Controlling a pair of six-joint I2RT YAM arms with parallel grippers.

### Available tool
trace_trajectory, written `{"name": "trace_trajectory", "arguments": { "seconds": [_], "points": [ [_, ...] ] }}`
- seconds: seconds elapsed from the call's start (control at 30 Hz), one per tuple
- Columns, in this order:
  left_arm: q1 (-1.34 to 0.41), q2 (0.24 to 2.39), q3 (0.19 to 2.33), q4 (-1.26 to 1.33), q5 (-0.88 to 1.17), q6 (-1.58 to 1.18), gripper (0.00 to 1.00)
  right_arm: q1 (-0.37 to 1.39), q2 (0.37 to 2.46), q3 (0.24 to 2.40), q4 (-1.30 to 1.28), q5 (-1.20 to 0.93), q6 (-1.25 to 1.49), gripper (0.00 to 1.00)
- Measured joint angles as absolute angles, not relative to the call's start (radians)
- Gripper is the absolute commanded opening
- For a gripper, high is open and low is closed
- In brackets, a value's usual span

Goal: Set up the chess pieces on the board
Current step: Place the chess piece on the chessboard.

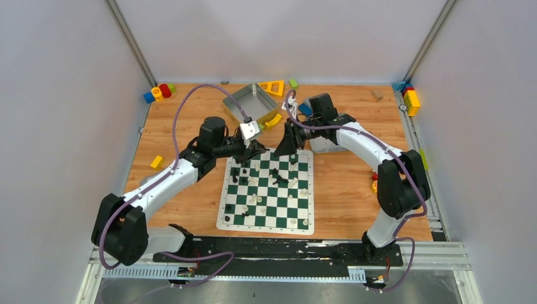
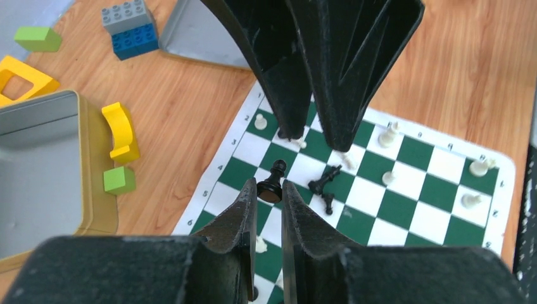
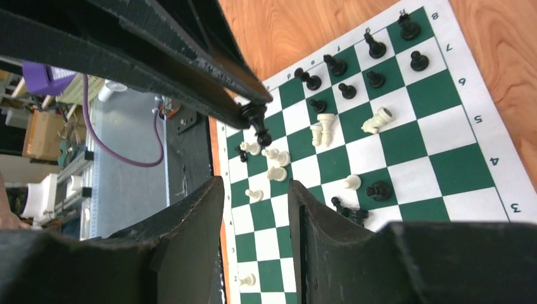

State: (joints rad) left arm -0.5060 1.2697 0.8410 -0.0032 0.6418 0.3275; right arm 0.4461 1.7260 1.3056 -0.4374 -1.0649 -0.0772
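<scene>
I will put the black pawn onto the board base-first. My right gripper should hold the pawn by its head for that next.
The board lies flat between the two arms, with black and cream-white chess pieces scattered over it, some tipped over. My left gripper hangs above the board's far left part, shut on a black pawn by its base. The same pawn shows in the right wrist view, pinched at the left gripper's tips. My right gripper is open and empty over the board, close to the left gripper. Two black pieces lie on their sides just past the held pawn.
A grey tray with a yellow rim sits behind the board, and another grey tray is close by. Toy blocks lie around: a yellow arch, a green cube, a blue-grey brick, a yellow block.
</scene>
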Motion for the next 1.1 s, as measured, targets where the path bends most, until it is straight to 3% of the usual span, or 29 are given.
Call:
{"name": "trace_trajectory", "arguments": {
  "seconds": [0.4,0.57,0.87,1.1],
  "points": [
    [-0.493,1.296,0.827,0.221,0.658,0.042,0.00,0.414,1.735,1.296,-0.218,-1.088,0.222,0.39],
    [-0.490,1.298,0.817,0.240,0.652,0.006,0.00,0.408,1.748,1.296,-0.159,-1.121,0.288,0.31],
    [-0.489,1.300,0.816,0.262,0.645,-0.016,0.00,0.407,1.770,1.294,-0.104,-1.162,0.353,0.27],
    [-0.489,1.305,0.813,0.267,0.645,-0.019,0.00,0.407,1.781,1.294,-0.084,-1.174,0.376,0.19]
  ]
}}
